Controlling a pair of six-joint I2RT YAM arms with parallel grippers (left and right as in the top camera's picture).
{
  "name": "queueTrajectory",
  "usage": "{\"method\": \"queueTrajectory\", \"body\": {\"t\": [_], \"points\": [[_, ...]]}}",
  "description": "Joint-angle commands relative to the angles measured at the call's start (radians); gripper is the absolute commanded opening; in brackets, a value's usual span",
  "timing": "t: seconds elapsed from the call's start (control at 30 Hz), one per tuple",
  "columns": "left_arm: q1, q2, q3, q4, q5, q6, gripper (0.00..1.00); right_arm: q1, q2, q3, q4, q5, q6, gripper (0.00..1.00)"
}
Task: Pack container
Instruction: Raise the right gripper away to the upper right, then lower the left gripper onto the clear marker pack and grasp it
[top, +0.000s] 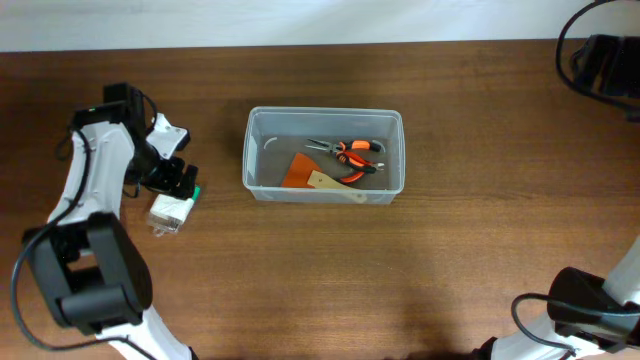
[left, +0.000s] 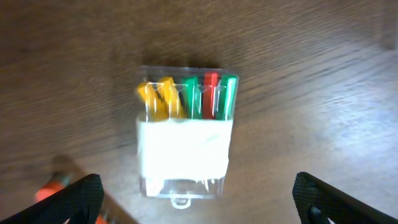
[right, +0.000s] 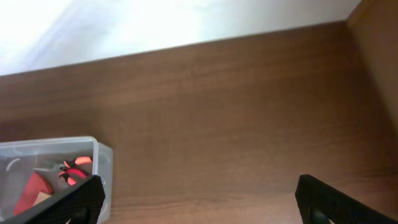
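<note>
The case has white-labeled sides and a colored end. My left gripper should next pick it up by those sides, so that the colored end stays free to enter the container.
The clear plastic container (top: 325, 155) stands mid-table; its corner also shows in the right wrist view (right: 99, 162). Inside lie orange-handled pliers (top: 352, 152) and an orange scraper with a wooden handle (top: 312, 178). A small clear case with a white label and yellow, green and red pieces (left: 185, 134) lies on the table left of the container (top: 170, 212). My left gripper (left: 199, 199) is open above this case, fingers on either side, not touching it. My right gripper (right: 199, 199) is open and empty over bare table at the far right.
The wooden table (top: 400, 280) ends at a pale wall edge along the back (top: 320, 20). The right arm's wrist and cable sit at the far right corner (top: 605, 65). An orange blur shows at the left wrist view's lower left (left: 53, 186).
</note>
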Motion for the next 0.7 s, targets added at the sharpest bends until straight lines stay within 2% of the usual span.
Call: {"method": "queueTrajectory", "body": {"t": [0.0, 0.67], "points": [[-0.003, 0.052, -0.005, 0.007, -0.002, 0.019, 0.99, -0.003, 0.003, -0.038, 0.012, -0.023, 0.006, 0.99], [0.024, 0.207, -0.010, 0.081, 0.005, 0.019, 0.99, -0.003, 0.004, -0.061, 0.018, -0.019, 0.005, 0.99]]}}
